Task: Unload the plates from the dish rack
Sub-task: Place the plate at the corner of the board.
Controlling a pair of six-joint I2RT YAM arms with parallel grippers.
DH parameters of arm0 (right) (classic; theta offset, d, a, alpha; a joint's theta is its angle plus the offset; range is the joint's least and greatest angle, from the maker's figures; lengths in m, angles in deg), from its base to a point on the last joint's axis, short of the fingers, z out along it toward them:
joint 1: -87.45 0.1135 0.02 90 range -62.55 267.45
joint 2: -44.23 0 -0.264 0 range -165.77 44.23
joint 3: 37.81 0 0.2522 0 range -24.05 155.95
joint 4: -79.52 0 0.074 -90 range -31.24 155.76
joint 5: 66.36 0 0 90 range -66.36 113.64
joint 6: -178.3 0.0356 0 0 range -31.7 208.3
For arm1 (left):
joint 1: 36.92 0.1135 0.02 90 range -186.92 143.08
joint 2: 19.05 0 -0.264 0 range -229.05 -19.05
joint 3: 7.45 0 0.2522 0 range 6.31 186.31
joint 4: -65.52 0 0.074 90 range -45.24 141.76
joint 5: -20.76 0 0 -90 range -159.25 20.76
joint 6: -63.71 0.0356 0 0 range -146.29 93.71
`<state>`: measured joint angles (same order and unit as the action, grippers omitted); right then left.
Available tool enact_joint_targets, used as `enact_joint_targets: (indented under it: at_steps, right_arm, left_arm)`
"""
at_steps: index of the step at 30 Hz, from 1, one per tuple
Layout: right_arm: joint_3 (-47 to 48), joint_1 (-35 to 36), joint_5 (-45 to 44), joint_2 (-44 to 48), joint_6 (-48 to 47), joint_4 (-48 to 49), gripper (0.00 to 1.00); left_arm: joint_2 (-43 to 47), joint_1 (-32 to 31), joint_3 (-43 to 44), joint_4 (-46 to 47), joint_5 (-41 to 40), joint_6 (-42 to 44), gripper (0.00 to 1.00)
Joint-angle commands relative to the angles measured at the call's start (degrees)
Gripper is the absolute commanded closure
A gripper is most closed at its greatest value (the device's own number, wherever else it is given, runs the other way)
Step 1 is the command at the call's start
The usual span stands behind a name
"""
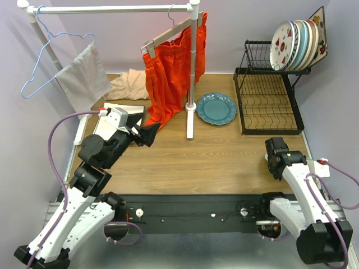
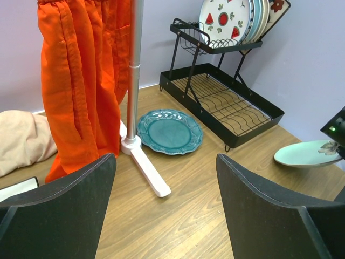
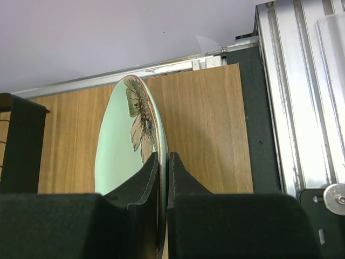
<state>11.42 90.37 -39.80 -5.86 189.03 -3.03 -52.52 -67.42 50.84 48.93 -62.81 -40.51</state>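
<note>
The pale mint plate is tilted low over the empty, flat table, so it would land there. My right gripper should open now.
The black wire dish rack (image 1: 269,106) stands at the back right, also in the left wrist view (image 2: 226,102). Several plates (image 1: 297,45) stand upright in its upper shelf (image 2: 232,19); the front one is white with watermelon slices. A round teal plate (image 1: 216,108) lies flat on the table left of the rack (image 2: 168,131). My right gripper (image 3: 163,162) is shut on the rim of a pale mint plate (image 3: 121,145) with a brown flower, held low near the table's right front (image 2: 307,154). My left gripper (image 1: 147,134) is open and empty above the table (image 2: 166,216).
A white clothes rail (image 1: 192,73) stands mid-table, its foot (image 2: 148,170) between my left gripper and the teal plate. Orange shorts (image 1: 171,73) hang from it. Beige cloth (image 1: 129,85), a grey cloth (image 1: 84,78) and a blue hanger (image 1: 42,61) are at the back left.
</note>
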Motion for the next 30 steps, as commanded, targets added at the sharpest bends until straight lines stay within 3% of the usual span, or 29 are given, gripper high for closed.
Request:
enact_joint_targets:
  at_steps: [1, 10, 24, 30]
  right_arm:
    - [-1.9, -0.2, -7.2, 1.1, 7.5, 1.4, 0.91]
    - [-2.5, -0.3, -7.8, -0.5, 10.9, 1.6, 0.77]
    - [-3.6, -0.4, -8.1, -7.9, 15.9, 2.4, 0.72]
    - [-0.4, -0.4, -8.0, -12.0, 11.3, 3.5, 0.71]
  left_arm:
    - [0.0, -0.4, -0.5, 0.5, -0.6, -0.1, 0.16]
    - [-0.5, -0.4, -0.4, 0.5, -0.7, -0.1, 0.16]
    - [-0.5, -0.8, -0.2, 0.5, -0.5, 0.2, 0.16]
    - [0.9, -0.8, -0.3, 0.2, -2.7, 0.2, 0.16]
